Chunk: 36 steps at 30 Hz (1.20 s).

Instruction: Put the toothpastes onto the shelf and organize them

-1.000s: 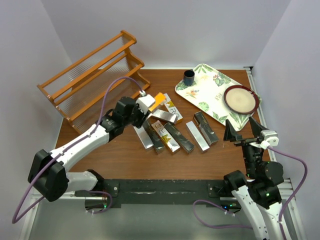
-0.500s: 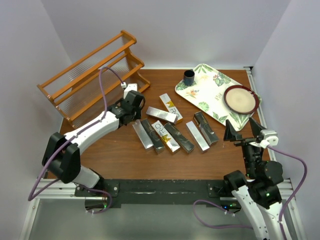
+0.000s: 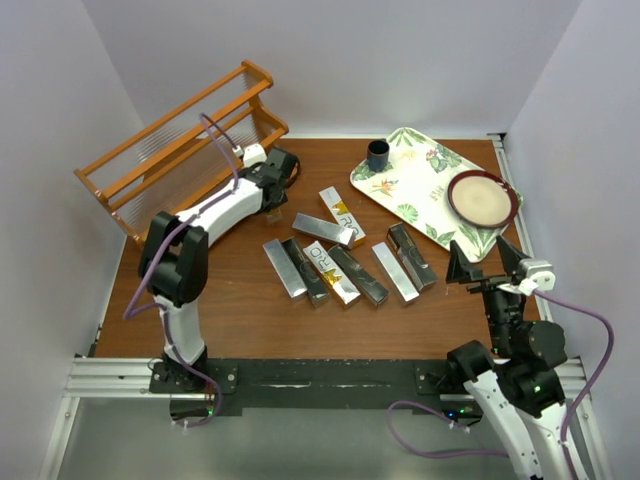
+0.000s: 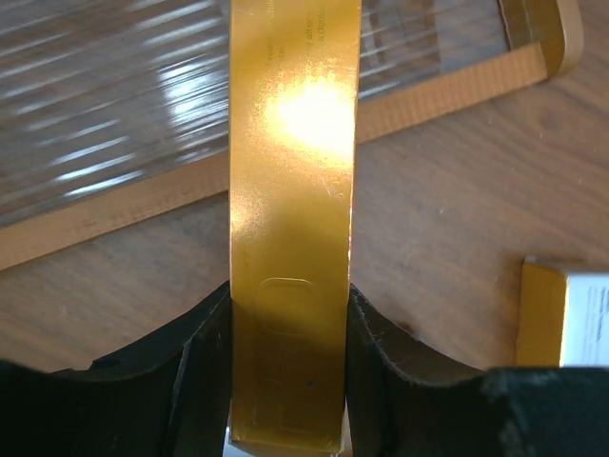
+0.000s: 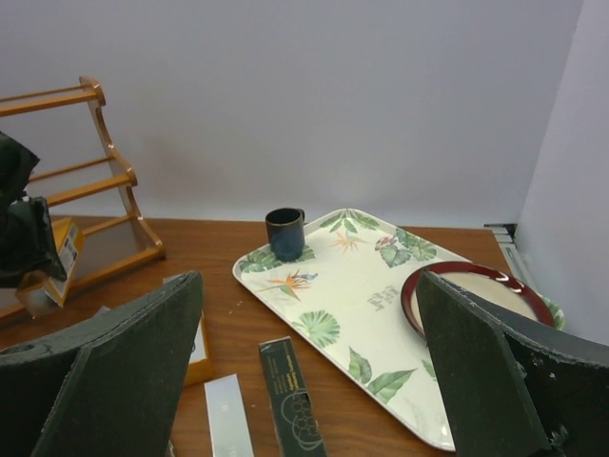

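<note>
Much of the carton is still outside the shelf's front bar, so the robot's left gripper should move the carton farther over the shelf's ribbed bottom level point(image 4: 114, 105) before it releases the carton.
My left gripper point(image 3: 272, 192) is shut on an orange-gold toothpaste carton point(image 4: 293, 181), jaws pressed against its two long sides point(image 4: 290, 303). It holds the carton at the low right end of the orange-brown wooden shelf point(image 3: 180, 140), with the carton's far end over the ribbed bottom tier point(image 4: 114, 105). Several silver, black and gold toothpaste cartons point(image 3: 330, 272) lie in a row on the table's middle. My right gripper point(image 3: 485, 262) is open and empty at the right, above the table point(image 5: 309, 381).
A floral white tray point(image 3: 400, 185) at the back right carries a dark cup point(image 3: 378, 155) and a red-rimmed plate point(image 3: 483, 199). Another gold carton point(image 4: 561, 314) lies just right of my left gripper. Walls close in on both sides.
My left arm has swung from the carton cluster toward the shelf's bottom right end, carrying the orange-gold carton. The right arm has not moved.
</note>
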Motion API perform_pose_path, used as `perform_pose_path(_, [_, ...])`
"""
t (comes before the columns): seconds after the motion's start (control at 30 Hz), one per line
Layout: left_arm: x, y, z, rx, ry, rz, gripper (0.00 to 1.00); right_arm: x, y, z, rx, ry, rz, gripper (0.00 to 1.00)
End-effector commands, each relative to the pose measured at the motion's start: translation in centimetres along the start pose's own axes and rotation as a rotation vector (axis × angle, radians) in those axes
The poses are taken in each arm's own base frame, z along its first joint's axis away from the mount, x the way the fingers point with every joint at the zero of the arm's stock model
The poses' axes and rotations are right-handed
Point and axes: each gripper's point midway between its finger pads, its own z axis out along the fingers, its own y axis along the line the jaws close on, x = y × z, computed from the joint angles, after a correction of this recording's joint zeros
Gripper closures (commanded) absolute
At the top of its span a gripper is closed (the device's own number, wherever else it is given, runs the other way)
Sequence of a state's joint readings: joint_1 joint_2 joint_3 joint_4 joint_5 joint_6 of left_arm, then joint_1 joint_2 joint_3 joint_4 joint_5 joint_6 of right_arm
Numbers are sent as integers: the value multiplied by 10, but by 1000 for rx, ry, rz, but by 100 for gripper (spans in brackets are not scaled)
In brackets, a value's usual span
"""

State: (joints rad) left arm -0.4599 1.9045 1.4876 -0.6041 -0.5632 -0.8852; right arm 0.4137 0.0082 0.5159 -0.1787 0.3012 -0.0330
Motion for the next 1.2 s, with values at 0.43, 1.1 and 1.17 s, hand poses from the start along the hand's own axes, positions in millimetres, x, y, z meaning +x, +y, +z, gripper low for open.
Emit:
perform_pose_path(0.43, [-88,-38,50,-93,-188,-242,67,-15,-3,-7,5,-38,30,1])
perform_pose_path(1.1, [-70,-49,71,-54,-147,-214,44,-14,-2,-6,4,-37,24,1])
perform_pose_path(1.17, [-68,-49,72,-56,-146,-211,42,-14,-2,-6,4,-37,24,1])
